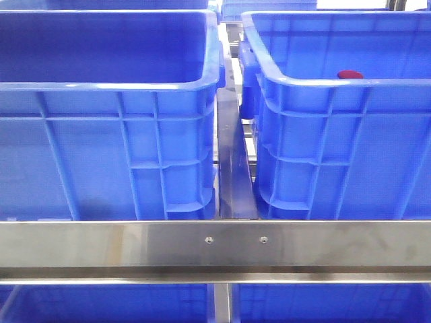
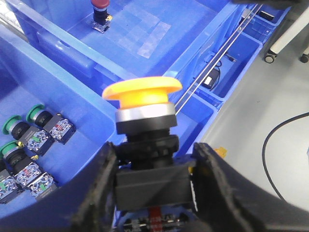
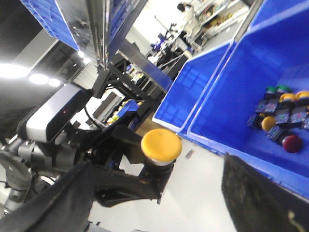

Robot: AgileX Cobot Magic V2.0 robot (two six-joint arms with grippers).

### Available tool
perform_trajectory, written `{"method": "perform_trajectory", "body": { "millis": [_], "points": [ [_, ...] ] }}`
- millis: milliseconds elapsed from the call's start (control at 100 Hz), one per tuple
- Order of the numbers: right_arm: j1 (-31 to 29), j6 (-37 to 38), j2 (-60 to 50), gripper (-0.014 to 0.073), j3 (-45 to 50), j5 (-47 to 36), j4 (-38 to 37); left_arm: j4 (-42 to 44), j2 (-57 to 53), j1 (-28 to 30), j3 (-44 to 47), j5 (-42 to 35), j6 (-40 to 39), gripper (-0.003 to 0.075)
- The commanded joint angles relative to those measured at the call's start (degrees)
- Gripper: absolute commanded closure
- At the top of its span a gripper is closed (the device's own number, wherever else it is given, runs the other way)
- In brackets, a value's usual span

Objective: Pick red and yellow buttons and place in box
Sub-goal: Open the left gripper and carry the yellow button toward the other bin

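I have my left gripper's fingers around the black body of the yellow button, and my right gripper should next grab the button by its exposed yellow cap (image 3: 161,144).
My left gripper (image 2: 154,180) is shut on the black body of the yellow button (image 2: 142,92), held upright with its cap up, above a blue crate rim. The red button (image 2: 99,6) stands on the floor of the blue box (image 2: 186,21) beyond it. In the front view the red button (image 1: 349,75) peeks over the near wall of the right-hand box (image 1: 337,134); neither gripper shows there. My right gripper (image 3: 159,203) is open and empty, and its view shows the yellow button (image 3: 161,144) held in the left arm's fingers.
A second blue crate (image 1: 101,155) stands on the left, and a steel rail (image 1: 215,242) crosses in front of both. Several green buttons (image 2: 29,137) lie in a crate below my left gripper. Another crate (image 3: 251,63) holds several mixed buttons (image 3: 282,121).
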Motion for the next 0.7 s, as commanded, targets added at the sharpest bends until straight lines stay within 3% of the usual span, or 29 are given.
{"method": "perform_trajectory", "body": {
  "millis": [0, 270, 690],
  "points": [
    [1.96, 0.67, 2.92, 0.0023, -3.53, 3.22, 8.42, -0.13, -0.85, -0.47, -1.51, -3.86, 0.07, 0.0739],
    [13.14, 0.69, 12.48, 0.0023, -8.65, -0.56, 8.42, -0.13, -0.85, -0.47, -1.51, -3.86, 0.07, 0.0739],
    [21.43, 0.69, 20.45, 0.0023, -16.85, -0.64, 8.42, -0.13, -0.85, -0.47, -1.51, -3.86, 0.07, 0.0739]
  ]
}}
